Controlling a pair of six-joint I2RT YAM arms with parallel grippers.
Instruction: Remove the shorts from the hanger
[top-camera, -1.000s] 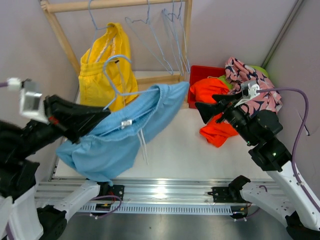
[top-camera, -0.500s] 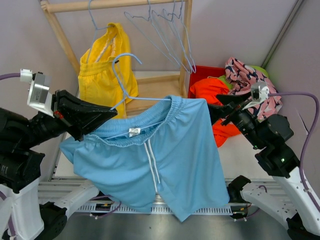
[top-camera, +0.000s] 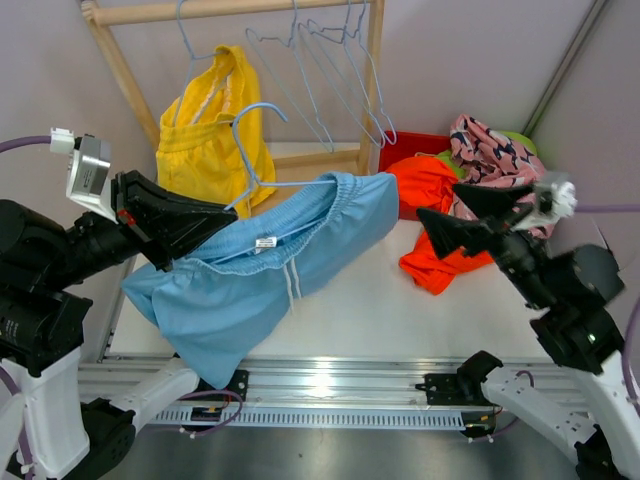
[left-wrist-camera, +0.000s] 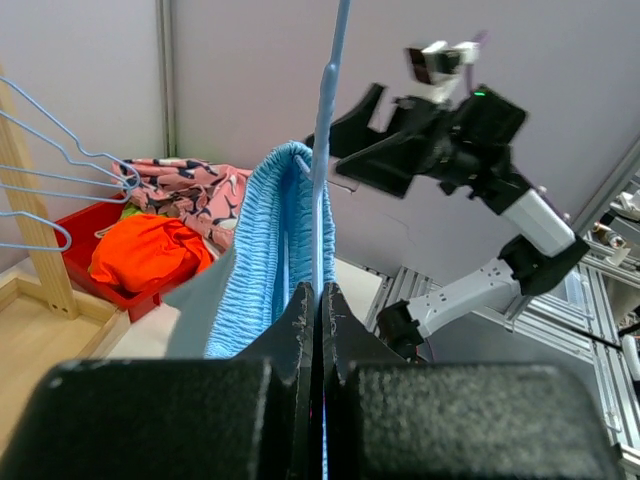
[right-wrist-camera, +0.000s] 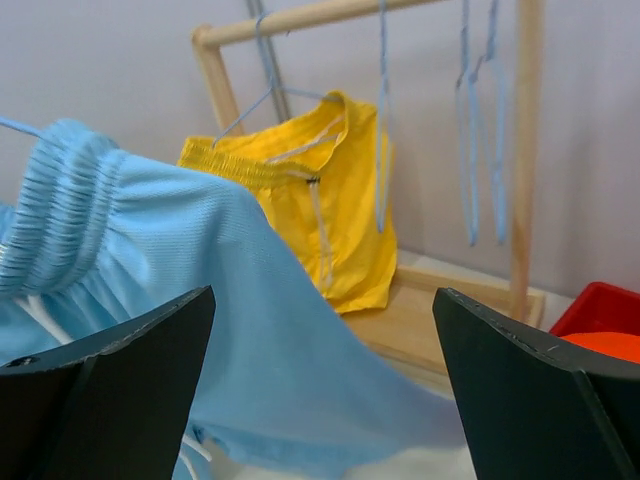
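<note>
Next, to pull the light blue shorts off the hanger, my right gripper grabs the shorts' side near the waistband end opposite my left gripper.
The light blue shorts with a white drawstring hang from a blue wire hanger, their waistband draped over its bar and the legs sagging to the table at the left. My left gripper is shut on the hanger wire; the wrist view shows the wire pinched between the jaws beside the waistband. My right gripper is open and empty, just right of the shorts' waistband end. In the right wrist view the shorts lie ahead of the open gripper. Yellow shorts hang on the rack.
A wooden rack stands at the back with several empty wire hangers. A red bin at the back right holds orange shorts, pink patterned shorts and a bit of lime green fabric.
The right gripper has moved back to the right, away from the waistband. The light blue shorts, spread wide before, have slumped down and left on the hanger. The left gripper still holds the hanger.
</note>
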